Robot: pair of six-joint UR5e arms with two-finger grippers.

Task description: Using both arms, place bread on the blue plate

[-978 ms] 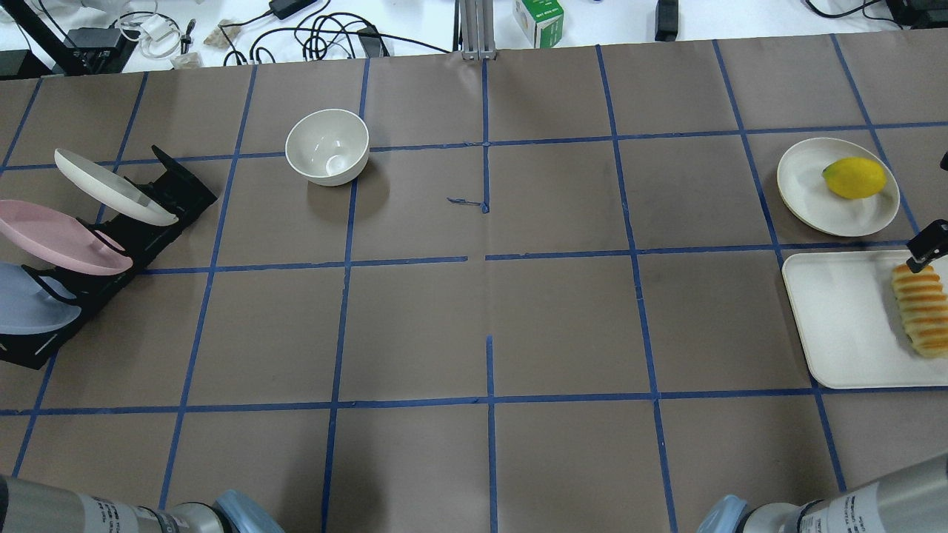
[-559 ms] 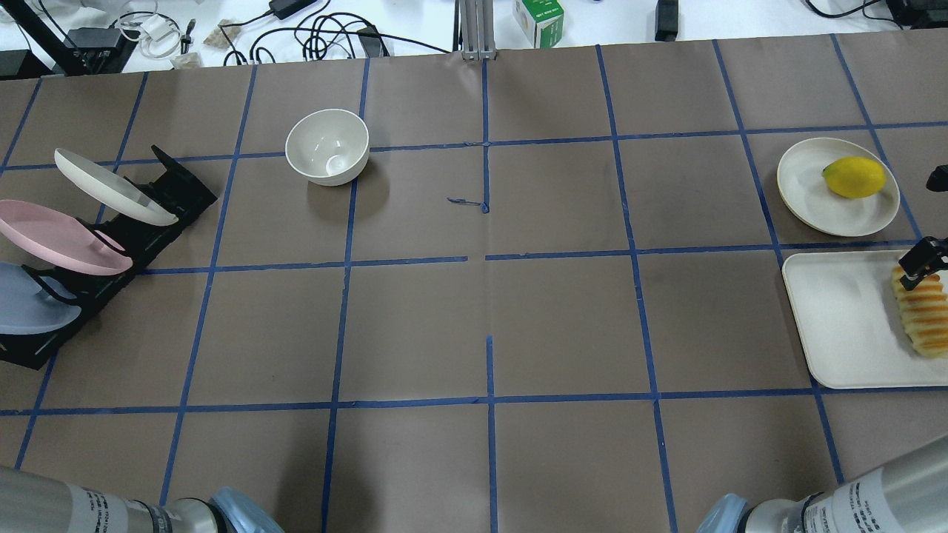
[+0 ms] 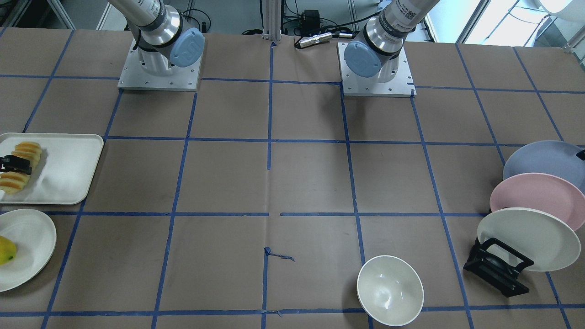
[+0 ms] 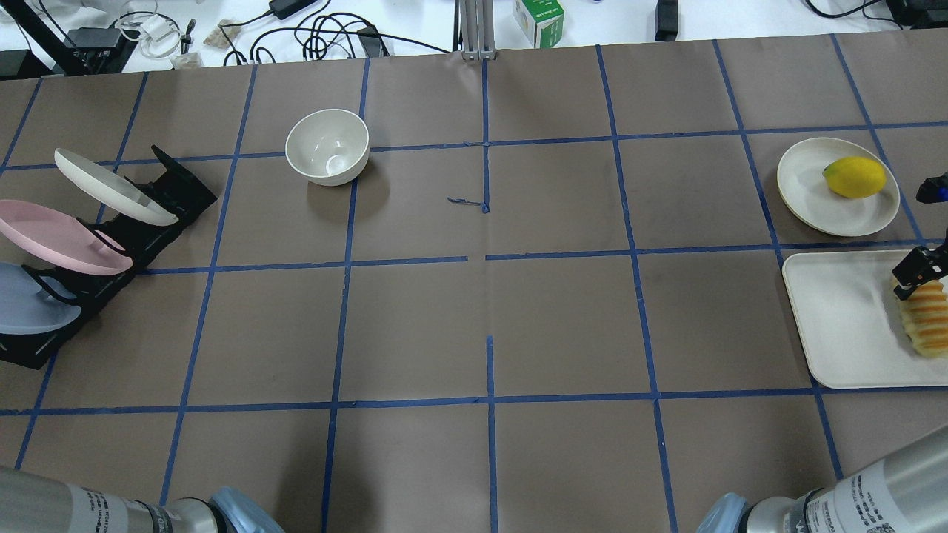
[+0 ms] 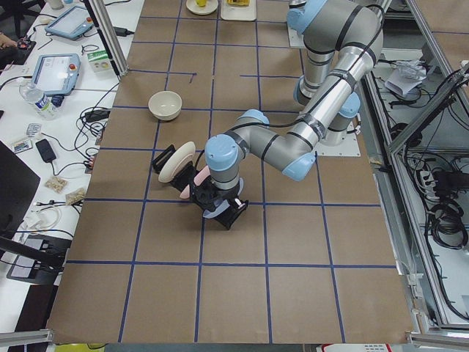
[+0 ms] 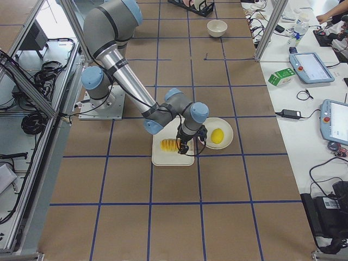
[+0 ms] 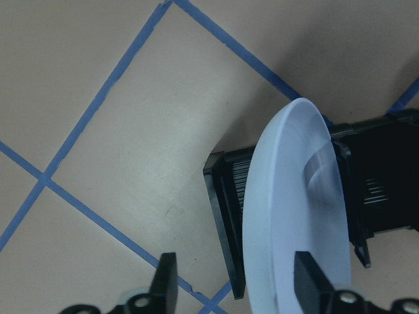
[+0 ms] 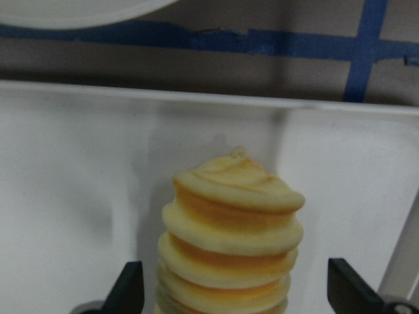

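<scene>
The robot's right gripper needs to place the bread on the blue plate (image 3: 543,161), so next it should grab the bread across its ridged loaf body (image 3: 19,164).
The bread (image 4: 926,322) lies on a white tray (image 4: 837,326) at the table's right edge. It also shows in the front view (image 3: 18,176). My right gripper (image 8: 239,291) is open and straddles the loaf's far end (image 8: 232,222), with gaps on both sides. The same gripper shows in the overhead view (image 4: 918,270). The blue plate (image 4: 29,303) stands tilted in a black rack (image 4: 148,237) at the left edge. My left gripper (image 7: 237,282) is closing, with the blue plate's rim (image 7: 294,216) between its fingers.
A pink plate (image 4: 59,240) and an off-white plate (image 4: 111,189) stand in the same rack. A white bowl (image 4: 327,146) sits at the far left centre. A yellow fruit (image 4: 854,178) lies on an off-white plate (image 4: 807,192) beyond the tray.
My right gripper has moved nearer along the tray and now sits over the bread's far end. The rack, plates and bowl have not moved.
</scene>
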